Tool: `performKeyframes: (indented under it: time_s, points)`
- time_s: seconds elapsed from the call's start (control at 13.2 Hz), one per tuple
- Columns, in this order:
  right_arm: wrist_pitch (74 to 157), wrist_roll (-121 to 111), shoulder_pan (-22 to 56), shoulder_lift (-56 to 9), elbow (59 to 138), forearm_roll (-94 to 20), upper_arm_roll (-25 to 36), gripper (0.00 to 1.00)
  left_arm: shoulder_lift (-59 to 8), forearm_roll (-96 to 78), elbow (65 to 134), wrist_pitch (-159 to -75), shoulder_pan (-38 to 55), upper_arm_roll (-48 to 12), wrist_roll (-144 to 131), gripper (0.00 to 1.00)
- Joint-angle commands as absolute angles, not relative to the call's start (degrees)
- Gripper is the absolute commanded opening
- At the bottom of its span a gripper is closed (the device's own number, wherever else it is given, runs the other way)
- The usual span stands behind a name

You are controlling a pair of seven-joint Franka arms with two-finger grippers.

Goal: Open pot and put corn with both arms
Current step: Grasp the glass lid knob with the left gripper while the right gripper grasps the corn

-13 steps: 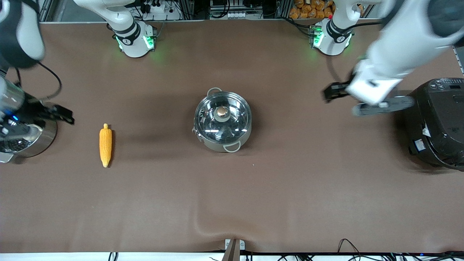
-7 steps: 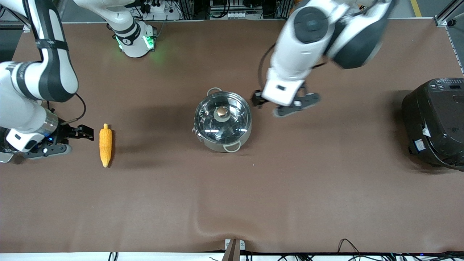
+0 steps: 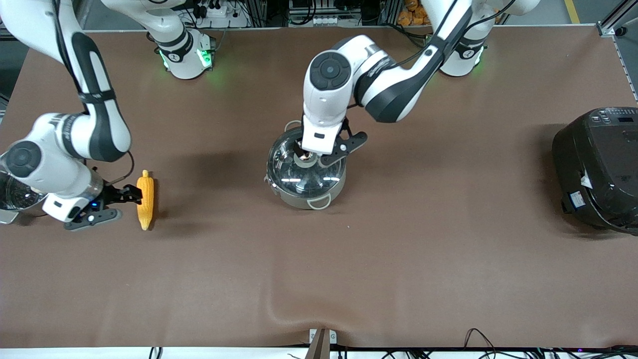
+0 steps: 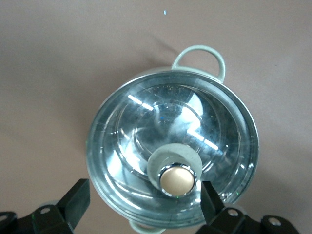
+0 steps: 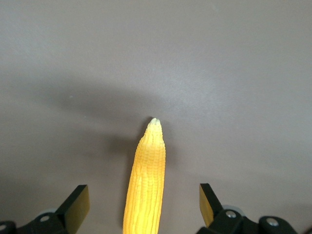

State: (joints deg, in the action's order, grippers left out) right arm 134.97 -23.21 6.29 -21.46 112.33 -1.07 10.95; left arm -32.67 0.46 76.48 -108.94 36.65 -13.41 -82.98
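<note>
Next, the right gripper grabs the corn by its thick lower body (image 3: 144,208). Then the right gripper puts the corn into the pot (image 3: 319,192).
The steel pot (image 3: 319,192) stands mid-table with its glass lid (image 3: 291,174) on. My left gripper (image 3: 311,157) hangs open just above the lid's tan knob (image 4: 176,179). In the left wrist view the gripper (image 4: 144,204) has its jaws wide apart, with the knob close to one finger (image 4: 212,199). The corn (image 3: 145,200) lies on the table toward the right arm's end. My right gripper (image 3: 124,203) is open and low beside it. In the right wrist view the gripper (image 5: 142,204) has the corn (image 5: 146,185) between its spread fingers, untouched.
A large black rice cooker (image 3: 598,169) stands at the left arm's end of the table. A steel steamer pot (image 3: 12,197) sits at the right arm's end, partly hidden by the right arm. The brown cloth has a fold (image 3: 279,309) near the front edge.
The left arm swung from the rice cooker's end to over the pot lid. The right gripper moved from the steamer pot to the corn. Pot and corn have not moved.
</note>
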Motion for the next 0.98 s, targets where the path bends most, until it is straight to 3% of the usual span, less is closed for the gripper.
performKeyframes:
  time_s: [0.0, 0.91]
  points:
    - [138.77, -27.58, 5.71, -23.81, 113.64, -0.88, 10.72, 1.0, -35.24, 1.58, 74.27, -110.13, 38.58, -12.57, -86.21, 1.0]
    - [142.03, -32.52, 3.6, -30.32, 113.82, -4.13, 10.63, 1.0, -38.32, 2.81, 74.27, -112.67, 40.95, -11.43, -86.4, 1.0]
